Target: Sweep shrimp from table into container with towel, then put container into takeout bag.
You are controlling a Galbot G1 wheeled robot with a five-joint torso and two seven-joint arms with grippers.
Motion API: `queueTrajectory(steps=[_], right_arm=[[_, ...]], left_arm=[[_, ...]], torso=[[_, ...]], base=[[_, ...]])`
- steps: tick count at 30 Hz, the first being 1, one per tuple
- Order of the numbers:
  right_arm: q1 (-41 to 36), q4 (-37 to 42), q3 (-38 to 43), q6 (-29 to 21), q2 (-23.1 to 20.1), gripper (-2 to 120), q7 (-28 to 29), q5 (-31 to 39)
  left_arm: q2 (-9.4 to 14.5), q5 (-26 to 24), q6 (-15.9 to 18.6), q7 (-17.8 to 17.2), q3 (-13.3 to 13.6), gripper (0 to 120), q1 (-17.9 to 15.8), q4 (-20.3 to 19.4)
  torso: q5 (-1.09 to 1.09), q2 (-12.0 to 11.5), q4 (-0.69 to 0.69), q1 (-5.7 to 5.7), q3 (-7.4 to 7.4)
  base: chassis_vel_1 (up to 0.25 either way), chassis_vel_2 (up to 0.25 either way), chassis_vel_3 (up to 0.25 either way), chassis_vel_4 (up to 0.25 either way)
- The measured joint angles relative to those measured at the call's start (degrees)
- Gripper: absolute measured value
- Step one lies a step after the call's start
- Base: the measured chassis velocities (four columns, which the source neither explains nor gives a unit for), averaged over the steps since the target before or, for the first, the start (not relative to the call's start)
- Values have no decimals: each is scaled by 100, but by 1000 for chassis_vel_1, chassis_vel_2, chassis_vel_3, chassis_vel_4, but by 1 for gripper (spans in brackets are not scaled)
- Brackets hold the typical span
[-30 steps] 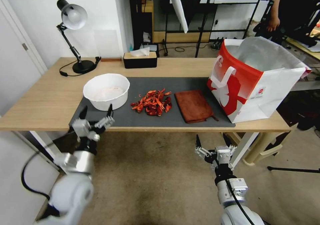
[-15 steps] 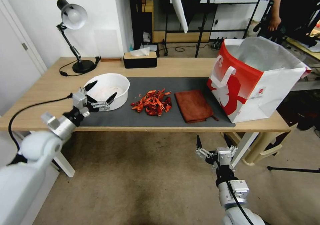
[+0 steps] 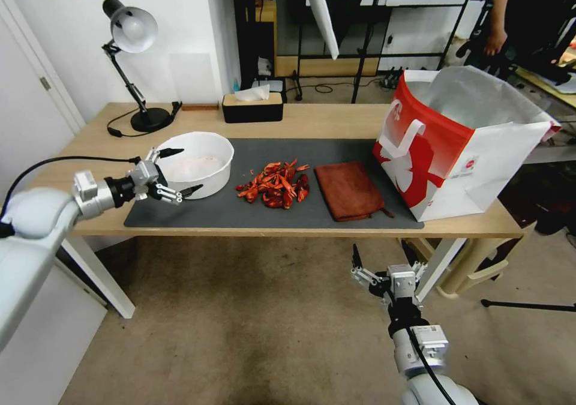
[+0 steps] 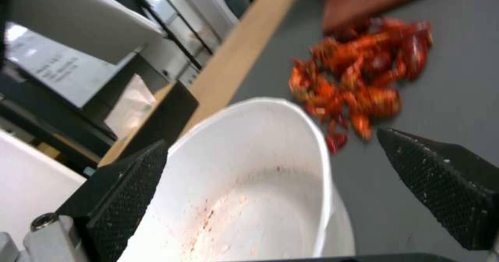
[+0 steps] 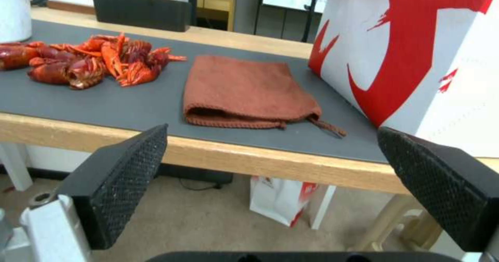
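My left gripper takes hold of the container by its thin rim next, since the container's round body (image 3: pixel 195 164) is wider than my open fingers.
The white container (image 3: pixel 207 153) sits at the left end of the dark mat on the table (image 3: pixel 336 120). My left gripper (image 3: pixel 187 170) reaches in from the left, open, one finger over the container's rim and one outside its near wall. In the left wrist view the container (image 4: pixel 249 184) fills the gap of the left gripper (image 4: pixel 270 141). The crayfish (image 3: pixel 276 184) lie piled mid-mat, with the towel (image 3: pixel 348 189) folded flat to their right. The takeout bag (image 3: pixel 456 141) stands upright and open at the right end. My right gripper (image 3: pixel 382 258) hangs open in front of the table's front edge, facing the towel (image 5: pixel 244 86).
A black tissue box (image 3: pixel 252 108) and a desk lamp (image 3: pixel 132 33) stand at the back of the table. The dark mat (image 3: pixel 252 210) reaches almost to the front edge. A beige stool (image 3: pixel 474 267) stands on the floor under the table's right end.
My left arm swung left, bringing its open gripper around the container's left rim. The right arm has stayed put.
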Motion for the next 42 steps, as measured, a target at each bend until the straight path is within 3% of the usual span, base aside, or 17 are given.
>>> queueTrajectory(steps=[3,5,7,8,11,12,13,14,16,20,30,34,36,38,40,42], right_arm=[[-35,23,-2,0,0,100,0,-19],[-41,27,-4,0,-2,100,1,-23],[-60,45,0,1,-14,100,3,-36],[-60,45,0,1,-14,100,3,-36],[-102,37,11,29,-18,100,13,-69],[-102,37,11,29,-18,100,13,-69],[-112,25,10,33,-9,100,24,-79],[-113,21,10,35,-8,100,25,-79],[-112,10,25,50,7,100,37,-78],[-124,2,63,54,12,100,58,-66],[-110,-30,86,58,26,100,76,-59],[-118,-38,81,58,33,100,78,-68],[-133,-39,64,69,46,100,78,-92],[-135,-40,59,72,49,100,78,-97],[-145,-40,45,79,56,100,78,-116],[-147,-40,44,80,56,100,78,-119]], left_arm=[[49,255,-53,331,230,100,-450,297],[63,335,-56,432,291,100,-575,368],[103,755,-173,900,586,100,-1072,665],[103,755,-173,900,586,100,-1072,665],[66,1203,-367,1700,1393,100,-2022,1251],[66,1203,-367,1700,1393,100,-2022,1251],[3,1432,-261,2208,1589,100,-2333,1428],[-12,1487,-245,2298,1631,100,-2400,1467],[-137,1894,-218,2819,1929,100,-2913,1741],[-267,2110,-279,2919,2247,100,-3312,1943],[-489,2652,-572,2988,2538,99,-3658,2300],[-491,2782,-645,3065,2568,90,-3711,2340],[-491,2895,-718,3227,2568,77,-3746,2381],[-491,2922,-737,3260,2569,75,-3749,2385],[-491,2978,-786,3338,2573,64,-3751,2388],[-492,2982,-790,3347,2574,64,-3751,2388]], torso=[[0,0,-1,0,0],[0,0,-1,0,0],[1,0,0,0,0],[1,0,0,0,0],[1,0,0,0,0],[1,0,0,0,0],[0,0,-2,0,0],[0,0,-2,0,0],[2,0,-1,0,0],[2,0,-2,0,0],[2,0,-1,0,0],[2,0,0,0,0],[2,0,0,0,-1],[2,0,0,0,-1],[2,0,0,0,-1],[1,0,0,0,-1]], base=[[0,0,0,0],[0,0,0,0],[0,0,0,0],[0,0,0,0],[0,0,0,0],[0,0,0,0],[0,0,0,0],[0,0,0,0],[0,0,0,0],[0,0,0,0],[0,0,0,0],[0,0,0,0],[0,0,0,0],[0,0,0,0],[0,0,0,0],[0,0,0,0]])
